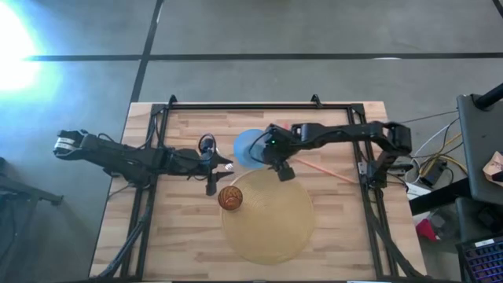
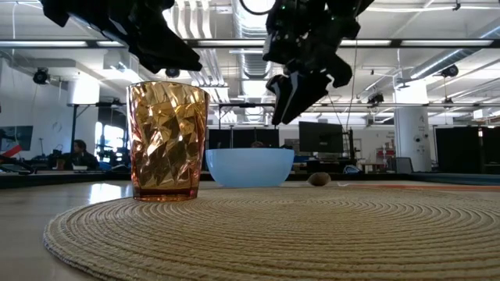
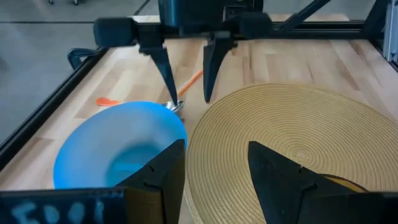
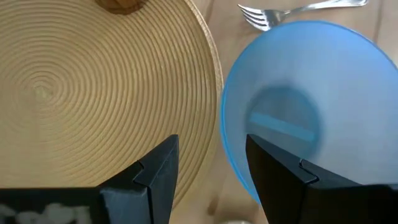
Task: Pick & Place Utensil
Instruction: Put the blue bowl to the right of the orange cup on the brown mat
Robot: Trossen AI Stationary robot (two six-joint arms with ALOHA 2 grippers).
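The blue bowl has to be set on the woven placemat [image 1: 271,220], so the robot's right gripper needs to grab it by its rim [image 1: 250,167] next.
A silver fork [image 4: 267,15] lies flat on the wood beyond the blue bowl [image 1: 250,147], close to my left gripper [image 1: 214,174]. A utensil with an orange handle [image 1: 324,168] lies on the table right of the bowl; its silver end [image 3: 175,106] rests by the bowl's rim. An amber cup [image 1: 229,196] stands on the round woven placemat [image 1: 271,220]. My right gripper [image 3: 191,99] hangs open, pointing down, above the mat's far edge beside the bowl and clear of the table [image 2: 285,109]. My left gripper [image 3: 214,149] is open with nothing between its fingers.
A black frame [image 1: 236,106] borders the wooden tabletop. The bowl [image 4: 305,118] and the placemat [image 4: 93,87] lie edge to edge under my right gripper [image 4: 211,143]. An orange tip [image 3: 106,101] shows on the wood past the bowl. Bare wood lies toward the table's near left corner.
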